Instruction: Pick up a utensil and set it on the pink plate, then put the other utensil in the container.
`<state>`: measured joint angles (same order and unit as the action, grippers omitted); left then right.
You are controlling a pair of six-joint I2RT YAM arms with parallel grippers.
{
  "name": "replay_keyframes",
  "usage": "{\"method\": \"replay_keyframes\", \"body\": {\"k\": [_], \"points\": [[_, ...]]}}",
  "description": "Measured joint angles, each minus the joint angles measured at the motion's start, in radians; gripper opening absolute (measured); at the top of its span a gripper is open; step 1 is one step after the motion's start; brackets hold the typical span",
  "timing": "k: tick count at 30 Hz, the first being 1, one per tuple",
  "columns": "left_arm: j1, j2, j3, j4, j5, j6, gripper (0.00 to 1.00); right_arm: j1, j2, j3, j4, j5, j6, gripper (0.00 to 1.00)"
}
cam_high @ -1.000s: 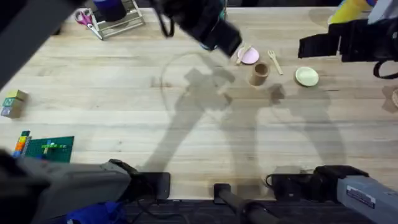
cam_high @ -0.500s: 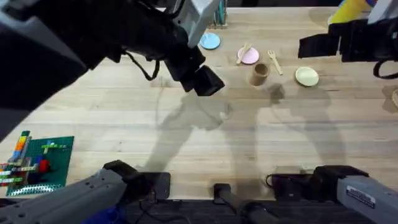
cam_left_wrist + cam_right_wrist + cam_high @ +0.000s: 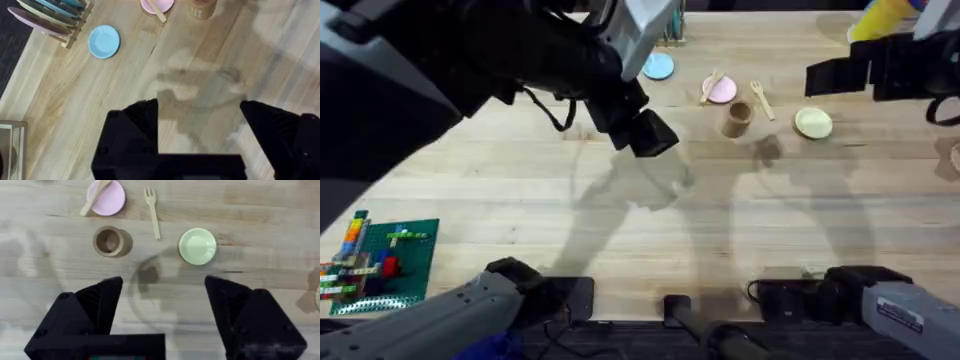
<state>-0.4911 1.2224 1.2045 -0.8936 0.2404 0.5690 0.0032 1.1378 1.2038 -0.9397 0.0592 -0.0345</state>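
The pointed tines are at the wooden fork's other end, so my right gripper next needs to grab the fork's slim handle (image 3: 766,103) (image 3: 155,221). Then it can put the fork in the container.
The wooden spoon (image 3: 95,196) lies across the edge of the pink plate (image 3: 111,199), its handle sticking out over the table. Beside the plate, the wooden fork (image 3: 152,212) lies flat on the table. The tan container (image 3: 109,241) stands upright just in front of them, with nothing in it. My right gripper (image 3: 162,292) hovers open above the table, short of the container and empty. My left gripper (image 3: 200,115) is also open and empty, high over bare wood and well back from the plate (image 3: 722,90). In the overhead view it shows as a large dark shape (image 3: 640,130).
A pale green plate (image 3: 198,246) sits right of the container. A light-blue plate (image 3: 104,41) lies left of the pink one, beside a rack of plates (image 3: 50,15). A green baseplate with bricks (image 3: 380,250) is at the near left.
My left arm has drawn back from the pink plate toward the near left and come down slightly. The spoon stays on the plate. The right arm has barely moved.
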Motion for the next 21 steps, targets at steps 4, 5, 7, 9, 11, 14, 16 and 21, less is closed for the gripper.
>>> {"method": "replay_keyframes", "body": {"k": [4,5,7,9,11,14,16,21], "points": [[0.000,0.000,0.000,0.000,0.000,0.000,0.996,0.000,0.091,0.077,-0.073,0.009,-0.019,0.997],[0.000,0.000,0.000,0.000,0.000,0.000,0.996,0.000,0.126,0.105,-0.095,0.009,-0.026,0.997],[0.000,0.000,0.000,0.000,0.000,0.000,0.996,0.000,0.201,0.166,-0.124,0.012,-0.036,0.997],[0.000,0.000,0.000,0.000,0.000,0.000,0.996,0.000,0.276,0.226,-0.137,0.015,-0.044,0.997],[0.000,0.000,0.000,0.000,0.000,0.000,0.996,0.000,0.344,0.277,-0.136,0.017,-0.047,0.998],[0.000,0.000,0.000,0.000,0.000,0.000,0.996,0.000,0.431,0.320,-0.134,0.017,-0.050,0.998],[0.000,0.000,0.000,0.000,0.000,0.000,0.996,0.000,0.477,0.324,-0.132,0.017,-0.052,0.998],[0.000,0.000,0.000,0.000,0.000,0.000,0.996,0.000,0.589,0.324,-0.085,0.015,-0.052,0.998]]}}
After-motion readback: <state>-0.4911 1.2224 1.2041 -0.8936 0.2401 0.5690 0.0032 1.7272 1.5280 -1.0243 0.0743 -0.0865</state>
